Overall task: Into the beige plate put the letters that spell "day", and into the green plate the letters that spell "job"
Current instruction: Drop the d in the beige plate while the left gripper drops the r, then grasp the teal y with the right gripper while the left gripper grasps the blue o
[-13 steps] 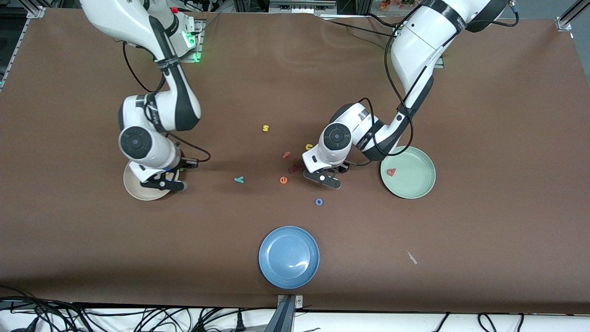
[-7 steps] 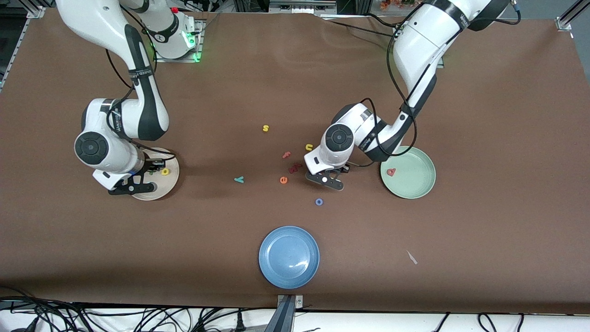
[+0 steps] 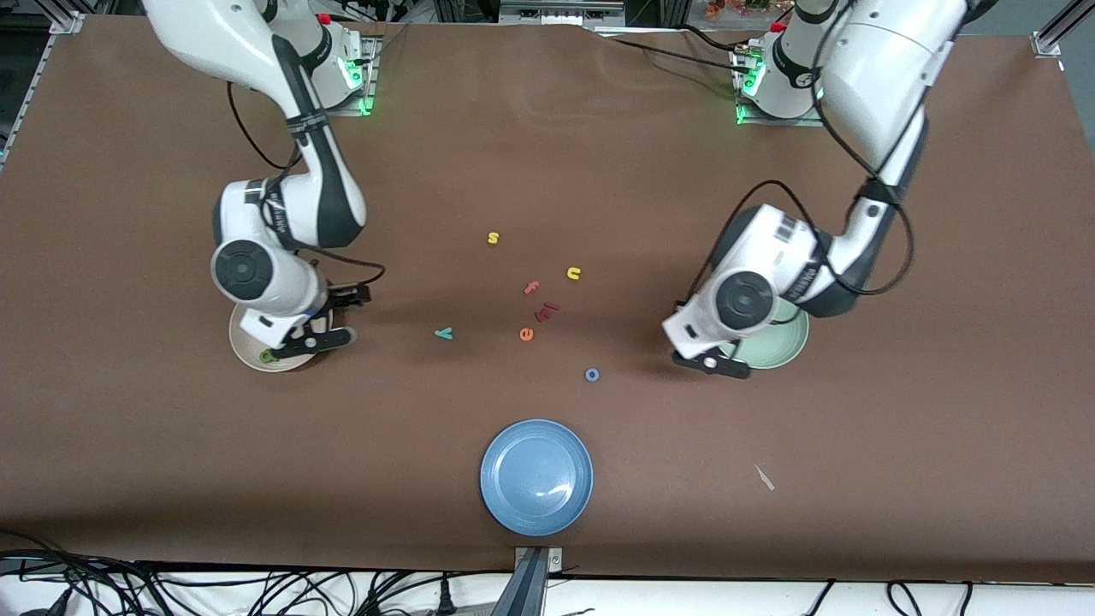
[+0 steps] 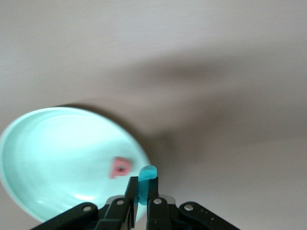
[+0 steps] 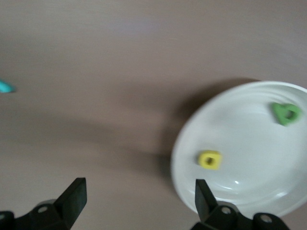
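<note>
My left gripper should move the teal j about 5 cm across, farther over the green plate, and lower it about 3 cm before it lets go, because the j is still above the green plate's rim in the wrist view.
The left gripper hangs over the green plate's edge toward the table's middle, shut on the teal j. In the left wrist view the gripper holds it above the green plate, where the pink b lies. The right gripper stands open and empty over the beige plate. Its wrist view shows the gripper beside the beige plate, which holds the yellow d and the green letter. The teal y and blue o lie on the table.
Mid-table lie a yellow s, a yellow u, a pink f, an orange e and a dark red piece. A blue plate sits nearest the front camera. A white scrap lies toward the left arm's end.
The left gripper shut on the teal j among the middle letters and carried it to the green plate's edge. The right gripper opened over the beige plate; the green letter now lies in it.
</note>
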### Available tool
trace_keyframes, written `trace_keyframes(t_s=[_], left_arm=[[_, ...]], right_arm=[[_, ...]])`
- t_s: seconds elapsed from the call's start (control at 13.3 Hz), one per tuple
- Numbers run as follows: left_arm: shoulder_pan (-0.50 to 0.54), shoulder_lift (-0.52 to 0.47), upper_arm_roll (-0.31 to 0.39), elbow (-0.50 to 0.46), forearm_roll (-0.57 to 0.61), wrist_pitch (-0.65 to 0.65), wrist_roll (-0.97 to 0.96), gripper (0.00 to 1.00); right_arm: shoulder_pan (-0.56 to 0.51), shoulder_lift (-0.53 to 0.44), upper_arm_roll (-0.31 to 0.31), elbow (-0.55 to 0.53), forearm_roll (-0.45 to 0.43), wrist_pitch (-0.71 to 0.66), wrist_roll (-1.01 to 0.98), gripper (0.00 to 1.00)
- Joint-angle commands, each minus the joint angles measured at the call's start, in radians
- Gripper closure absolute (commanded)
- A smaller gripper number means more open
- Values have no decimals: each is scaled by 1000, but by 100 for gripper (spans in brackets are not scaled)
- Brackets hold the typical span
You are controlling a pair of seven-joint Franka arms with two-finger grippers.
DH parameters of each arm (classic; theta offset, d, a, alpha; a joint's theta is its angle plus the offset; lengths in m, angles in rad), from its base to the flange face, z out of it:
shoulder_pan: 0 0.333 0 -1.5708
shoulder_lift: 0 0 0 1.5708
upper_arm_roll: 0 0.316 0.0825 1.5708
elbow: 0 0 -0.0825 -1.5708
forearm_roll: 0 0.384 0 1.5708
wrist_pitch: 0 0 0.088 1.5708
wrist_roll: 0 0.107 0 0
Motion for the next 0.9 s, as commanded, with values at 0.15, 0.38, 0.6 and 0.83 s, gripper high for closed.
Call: trace_keyframes(t_s=[0.15, 0.38, 0.6, 0.83], left_arm=[[83, 12, -7, -65, 36, 2, 12, 99], [83, 10, -13, -50, 32, -1, 9, 0], [69, -2, -36, -7, 18, -1, -2, 0], [15, 30, -79, 81, 1, 2, -104, 0]], right_arm=[[-4, 12, 98, 23, 2, 62, -219, 0], [-4, 52, 152, 23, -3, 175, -414, 0], [16, 91, 170, 23, -7, 264, -542, 0], [42, 131, 170, 25, -16, 335, -616, 0]])
